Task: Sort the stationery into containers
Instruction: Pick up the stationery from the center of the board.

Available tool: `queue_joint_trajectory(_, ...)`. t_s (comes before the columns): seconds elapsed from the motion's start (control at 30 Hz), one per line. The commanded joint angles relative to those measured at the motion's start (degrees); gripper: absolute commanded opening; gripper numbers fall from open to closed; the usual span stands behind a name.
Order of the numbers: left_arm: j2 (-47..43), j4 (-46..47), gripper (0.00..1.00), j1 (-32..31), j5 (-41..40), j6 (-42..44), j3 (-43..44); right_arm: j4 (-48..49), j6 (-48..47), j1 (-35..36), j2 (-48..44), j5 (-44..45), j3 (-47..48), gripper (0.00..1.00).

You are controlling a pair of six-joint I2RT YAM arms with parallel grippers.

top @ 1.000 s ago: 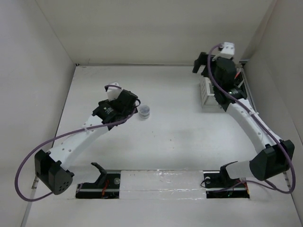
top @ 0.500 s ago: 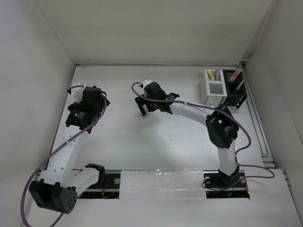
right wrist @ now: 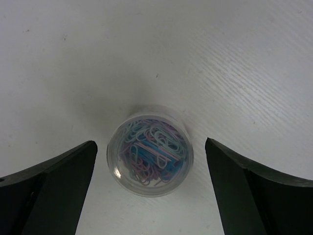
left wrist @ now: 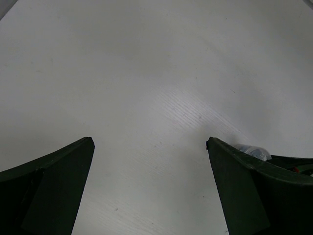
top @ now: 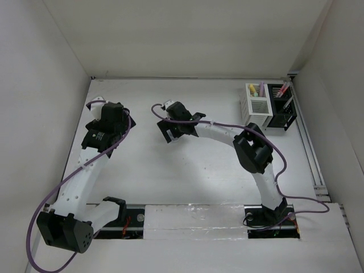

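Observation:
I need to close my right gripper on the tub, because my fingers reach past the tub's middle on both sides.
A clear round tub of coloured paper clips (right wrist: 150, 150) stands upright on the white table, seen from above in the right wrist view. My right gripper (right wrist: 150, 144) hangs open over it, one dark finger on each side and neither touching. In the top view my right gripper (top: 175, 132) covers the tub at centre left. My left gripper (top: 114, 126) is open at the far left over bare table, with nothing between its fingers (left wrist: 54, 191). The white container (top: 254, 105) and the black container (top: 282, 108) stand side by side at the back right, with highlighters and pens in them.
White walls close in the table on the left, back and right. A metal rail (top: 310, 153) runs along the right edge beside the containers. The right arm (top: 227, 132) stretches across the middle of the table.
My right arm has swung from the containers at the back right across to the tub. My left arm has drawn back from the tub to the far left. Both grippers stayed open.

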Motion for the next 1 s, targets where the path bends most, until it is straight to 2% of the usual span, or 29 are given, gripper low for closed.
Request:
queue_joint_trajectory(0.0,-0.4,1.46,1.0,-0.28,0.92,1.36,-0.31,0.54,-0.74,0.76,0.18,-1.63,3.14,0.96)
queue_joint_trajectory(0.13,-0.4,1.99,1.0,-0.28,0.93,1.36,-0.31,0.54,-0.21,0.76,0.8,-2.16,3.67,0.89)
queue_joint_trajectory(0.33,-0.92,1.99,1.0,-0.28,1.46,1.88,-0.84,-0.16,-0.21,0.76,2.99,-2.16,4.9,0.65)
queue_joint_trajectory(0.37,-0.92,1.99,1.0,-0.28,1.46,1.89,-0.84,-0.69,-0.21,0.76,3.0,-2.16,5.42,0.59)
queue_joint_trajectory(0.4,-0.92,1.99,1.0,-0.28,1.46,1.89,-0.84,-0.69,-0.21,0.76,3.0,-1.63,5.42,0.44)
queue_joint_trajectory(0.43,-0.92,1.99,1.0,-0.28,1.98,1.89,-0.84,-1.21,-0.21,0.76,3.0,-1.63,5.42,0.4)
queue_joint_trajectory(0.5,-0.92,1.99,1.0,-0.28,1.98,1.89,-0.84,-1.74,-0.21,0.76,3.0,-1.1,5.42,0.39)
queue_joint_trajectory(0.57,-0.92,1.99,1.0,-0.28,1.98,1.89,-0.84,-1.75,-0.21,0.76,3.0,-1.1,5.42,0.17)
queue_joint_trajectory(0.63,-0.92,1.99,1.0,-0.28,1.98,1.89,-0.84,-1.75,-0.21,0.76,2.47,-1.1,5.42,0.0)
queue_joint_trajectory(0.8,-0.92,1.99,1.0,-0.28,1.98,1.89,-0.84,0.53,0.31,0.76,-5.16,-2.07,2.27,0.0)
queue_joint_trajectory(0.97,-1.45,1.99,1.0,-0.28,1.98,1.89,-0.84,-0.86,0.32,-4.85,-16.22,-1.64,0.42,0.0)
